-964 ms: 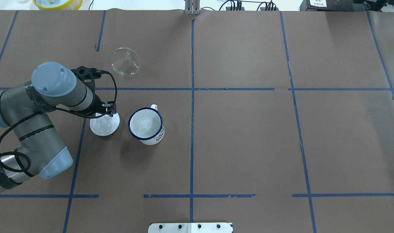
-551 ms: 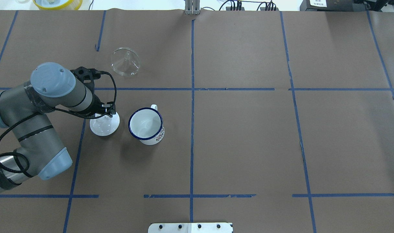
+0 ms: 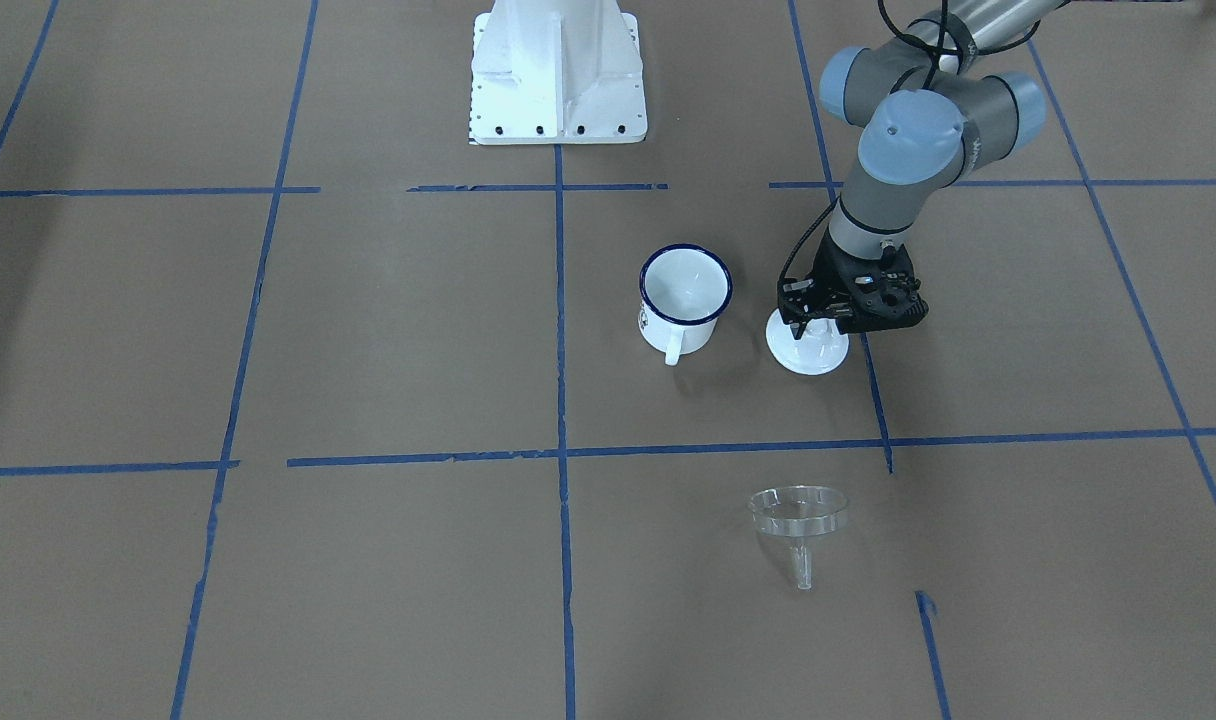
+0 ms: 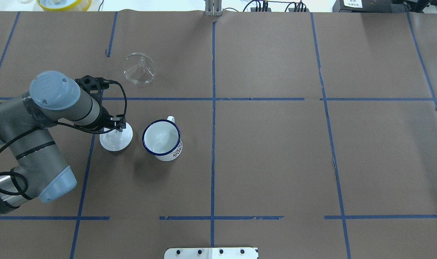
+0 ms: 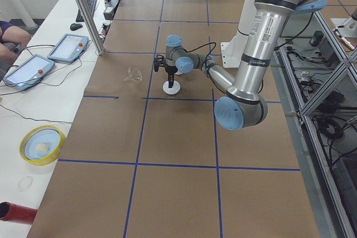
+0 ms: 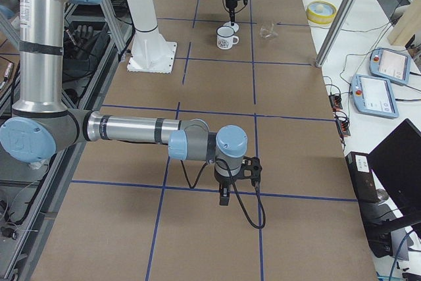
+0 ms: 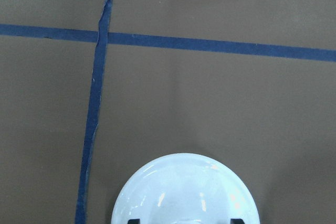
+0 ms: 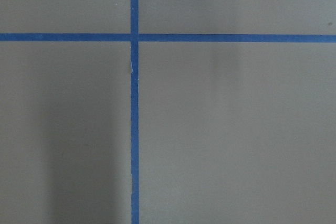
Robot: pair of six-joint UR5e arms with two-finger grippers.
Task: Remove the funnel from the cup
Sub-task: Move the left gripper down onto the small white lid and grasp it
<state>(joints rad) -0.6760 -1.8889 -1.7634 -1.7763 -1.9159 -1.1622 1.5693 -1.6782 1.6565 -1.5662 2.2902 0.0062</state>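
Note:
The white lid spreads wide and domed below its small raised knob (image 7: 186, 222). My left gripper will grab the lid by that knob next.
The clear funnel (image 4: 139, 68) lies on its side on the brown paper, far from the cup; it also shows in the front view (image 3: 797, 515). The white cup (image 4: 162, 140) with the blue rim stands upright and empty (image 3: 684, 300). My left gripper (image 3: 816, 325) hangs over a white domed lid (image 4: 114, 141) beside the cup. In the left wrist view its fingertips (image 7: 134, 220) stand wide apart on either side of the lid's knob, so it is open. My right gripper (image 6: 223, 201) shows only in the exterior right view; I cannot tell its state.
The white lid (image 7: 186, 192) rests on the table between my left arm and the cup. Blue tape lines cross the paper. A yellow-rimmed dish (image 4: 64, 3) sits off the far left edge. The robot's white base (image 3: 558, 70) is at the near edge.
My left arm's wrist and elbow have drifted slightly to the left. The gripper stays over the lid. Funnel, cup and lid have not moved.

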